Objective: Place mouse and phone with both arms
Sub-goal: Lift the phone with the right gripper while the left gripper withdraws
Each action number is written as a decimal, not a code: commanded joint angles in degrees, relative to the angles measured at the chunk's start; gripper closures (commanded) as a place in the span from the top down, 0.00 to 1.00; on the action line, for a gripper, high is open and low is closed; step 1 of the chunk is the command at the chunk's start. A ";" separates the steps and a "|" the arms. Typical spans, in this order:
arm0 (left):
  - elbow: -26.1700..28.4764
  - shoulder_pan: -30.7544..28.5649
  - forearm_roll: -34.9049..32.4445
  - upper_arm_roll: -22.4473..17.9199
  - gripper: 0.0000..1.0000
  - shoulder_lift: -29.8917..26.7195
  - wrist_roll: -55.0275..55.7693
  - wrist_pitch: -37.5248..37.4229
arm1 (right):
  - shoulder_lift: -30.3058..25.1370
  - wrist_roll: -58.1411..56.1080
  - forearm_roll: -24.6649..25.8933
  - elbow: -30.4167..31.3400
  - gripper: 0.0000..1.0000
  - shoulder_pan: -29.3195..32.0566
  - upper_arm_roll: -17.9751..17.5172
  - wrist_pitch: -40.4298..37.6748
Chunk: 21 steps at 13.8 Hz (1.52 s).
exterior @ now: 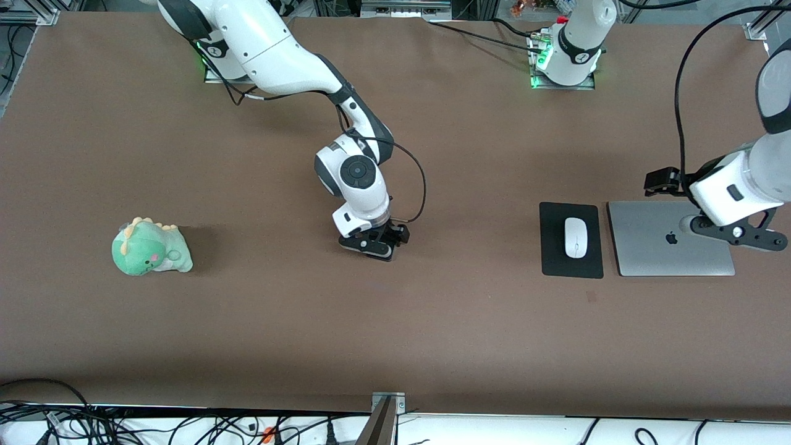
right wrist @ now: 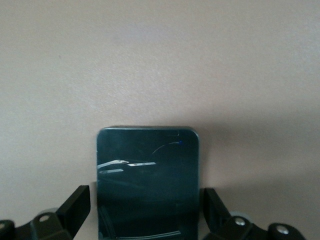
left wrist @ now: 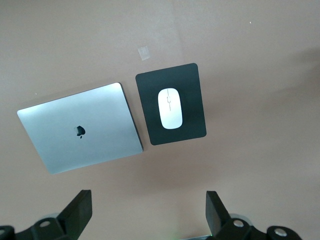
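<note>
The phone is on the tabletop between my fingers, so my right gripper needs to close. Closing now would catch the phone.
The white mouse lies on a black mouse pad toward the left arm's end of the table. It also shows in the left wrist view on the pad. My left gripper hangs open and empty over the edge of a closed laptop; its fingers stand wide apart. My right gripper is low over the table's middle. The black phone lies flat between its open fingers, with a small gap on each side. In the front view the phone is hidden under the right gripper.
A silver closed laptop lies beside the mouse pad. A green plush dinosaur sits toward the right arm's end of the table. A small scrap of tape is on the brown tabletop near the pad.
</note>
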<state>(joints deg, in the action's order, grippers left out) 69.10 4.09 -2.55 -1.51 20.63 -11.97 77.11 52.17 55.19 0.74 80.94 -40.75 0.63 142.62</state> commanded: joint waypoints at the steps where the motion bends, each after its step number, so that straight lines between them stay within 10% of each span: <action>1: 5.92 -1.63 -0.09 -0.16 1.00 -4.61 -3.50 -0.12 | 2.06 -0.43 1.02 -2.89 0.94 -0.65 0.68 -0.06; 6: 26.94 -1.63 -0.09 -0.43 1.00 -19.12 4.63 16.23 | 0.66 -2.54 1.72 -2.89 0.54 -0.12 0.86 -2.59; 13: 34.67 -1.81 1.93 -2.89 1.00 -25.26 7.58 26.51 | -7.08 -20.88 0.67 -2.28 0.54 8.21 0.86 -19.38; 21: 27.05 -0.84 1.23 -1.22 1.00 -21.34 8.19 18.43 | -16.92 -47.07 -1.52 13.44 0.54 23.50 1.04 -18.97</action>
<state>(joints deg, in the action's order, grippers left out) 98.22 2.80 -1.68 -3.16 -2.13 -4.34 96.78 40.38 14.21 0.82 86.98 -21.23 2.70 121.66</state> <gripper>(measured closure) 0.000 0.198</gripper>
